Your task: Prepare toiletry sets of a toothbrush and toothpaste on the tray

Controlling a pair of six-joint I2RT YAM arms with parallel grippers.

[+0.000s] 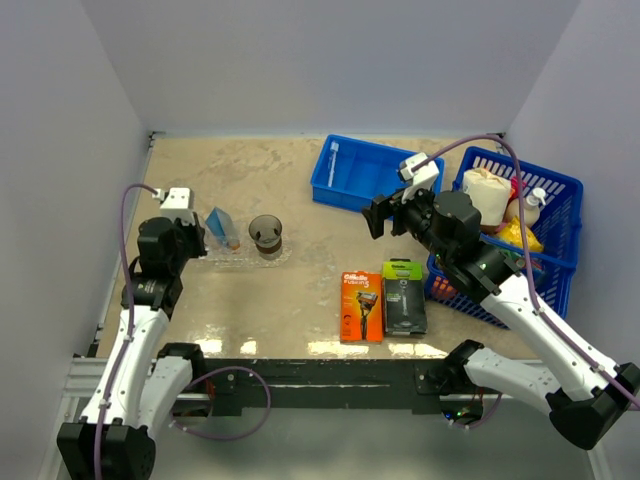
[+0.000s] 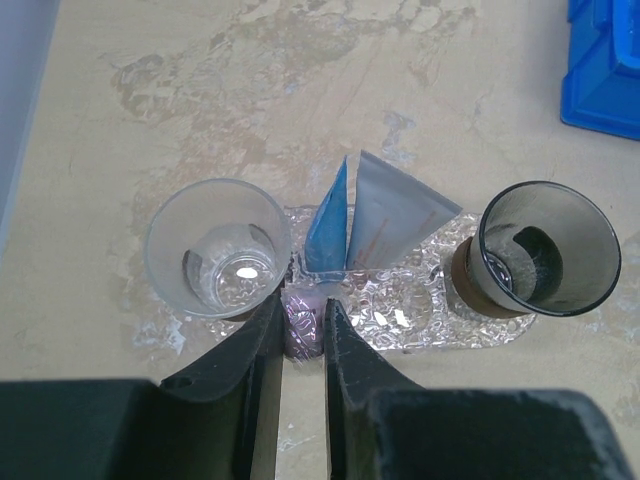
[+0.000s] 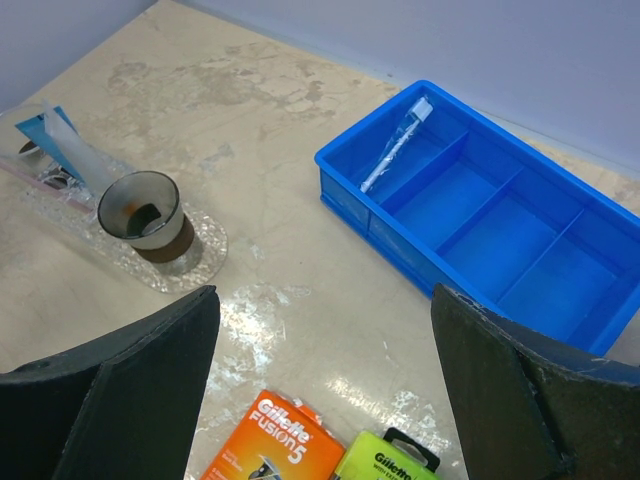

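The toothbrush's wrapped end is at the clear tray's near edge between the cups and would rest in there, so it is time for my left gripper to release the toothbrush.
The clear tray (image 2: pixel 400 318) lies at the table's left, also visible in the top view (image 1: pixel 240 260). On it stand a clear cup (image 2: pixel 218 250), a brownish cup (image 2: pixel 540 250), and between them two tilted toothpaste tubes, one blue and one whitish (image 2: pixel 385 215). My left gripper (image 2: pixel 303 312) is at the tray's near edge, shut on the purplish wrapped end of a toothbrush (image 2: pixel 303 328). Another wrapped toothbrush (image 3: pixel 395 147) lies in the blue bin (image 3: pixel 520 215). My right gripper (image 3: pixel 322 310) is open and empty, above the table between the bin and the razor packs.
An orange razor pack (image 1: pixel 361 305) and a black-green one (image 1: pixel 404 296) lie near the table's front middle. A blue lattice basket (image 1: pixel 555 190) with bottles and rolls stands at the right. Walls close in the table on the left, back and right.
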